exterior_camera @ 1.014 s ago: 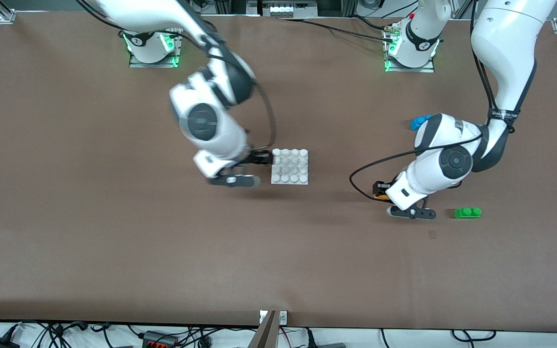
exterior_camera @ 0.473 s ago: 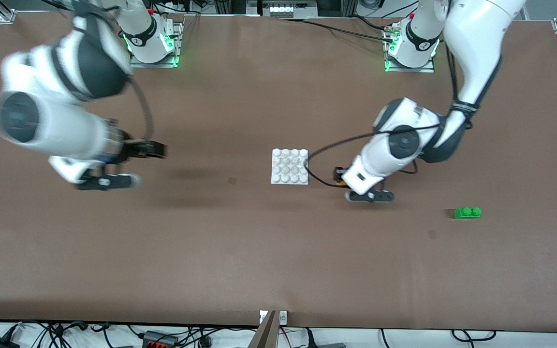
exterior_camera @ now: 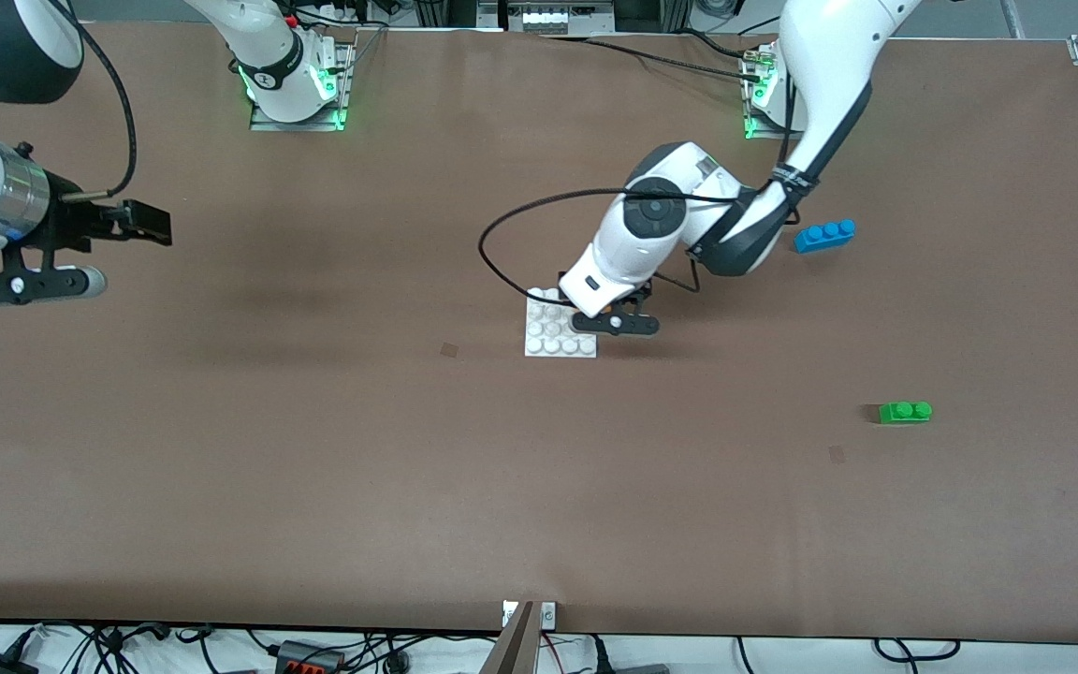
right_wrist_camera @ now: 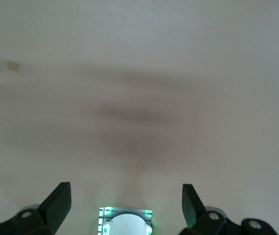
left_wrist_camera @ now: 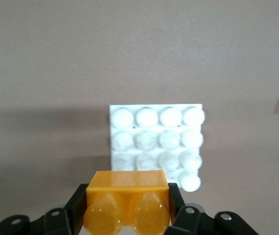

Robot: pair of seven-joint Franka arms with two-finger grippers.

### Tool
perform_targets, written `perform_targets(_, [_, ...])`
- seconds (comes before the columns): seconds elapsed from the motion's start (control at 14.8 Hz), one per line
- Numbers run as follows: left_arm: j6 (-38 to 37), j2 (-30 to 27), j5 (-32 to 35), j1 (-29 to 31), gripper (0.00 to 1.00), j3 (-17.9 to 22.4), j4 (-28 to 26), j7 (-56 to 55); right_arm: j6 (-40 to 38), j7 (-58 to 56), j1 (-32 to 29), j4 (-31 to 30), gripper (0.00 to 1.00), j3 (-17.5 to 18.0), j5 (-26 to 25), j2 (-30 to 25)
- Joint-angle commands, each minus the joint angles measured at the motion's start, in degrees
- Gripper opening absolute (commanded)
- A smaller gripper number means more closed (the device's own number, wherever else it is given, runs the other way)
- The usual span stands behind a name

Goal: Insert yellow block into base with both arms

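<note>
The yellow block (left_wrist_camera: 127, 196) is above the white base's studs and would drop if my left gripper opened now, so it is too early to let go. I should first lower the block about 8 cm and move it about 5 cm across, onto the white base.
My left gripper (left_wrist_camera: 127, 208) is shut on the yellow block (left_wrist_camera: 127, 196), a two-stud orange-yellow brick held between the black fingers (left_wrist_camera: 76, 208). It hangs over the edge of the white base (left_wrist_camera: 154, 139) toward the left arm's end of the table. In the front view the left hand (exterior_camera: 606, 309) covers that edge of the base (exterior_camera: 550, 339) and hides the block. My right gripper (exterior_camera: 141, 223) is open and empty, raised over bare table at the right arm's end; its jaws stand wide apart in the right wrist view (right_wrist_camera: 125, 193).
A blue three-stud brick (exterior_camera: 824, 235) lies toward the left arm's end of the table, farther from the front camera than the base. A green two-stud brick (exterior_camera: 905, 411) lies nearer the front camera. The right arm's lit mount (right_wrist_camera: 125, 223) shows under the right gripper.
My left arm has carried the yellow block from near the green brick to over the base's edge. My right arm has pulled away from the base to the right arm's end of the table.
</note>
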Motion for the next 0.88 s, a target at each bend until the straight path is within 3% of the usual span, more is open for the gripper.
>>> perform_targets(0.0, [2.3, 2.9, 1.3, -3.1, 0.52, 2.3, 2.4, -2.3, 3.1, -1.6, -3.8, -6.7, 1.0, 0.4, 0.5, -4.0])
perform_targets(0.2, [4.3, 4.6, 1.2, -8.2, 0.52, 6.6, 2.5, -4.3, 6.6, -6.1, -4.9, -11.2, 1.0, -2.0, 0.9, -10.6])
perform_targets(0.41, [7.2, 5.5, 1.4, -11.4, 0.52, 9.4, 2.5, -6.4, 12.0, -6.3, -4.5, -11.8, 1.0, -8.7, 6.7, -11.3])
perform_targets(0.81, [7.3, 6.5, 5.1, -12.3, 0.52, 9.6, 2.4, -6.7, 13.9, -6.3, -5.1, -14.5, 1.0, -7.7, 5.8, -13.9])
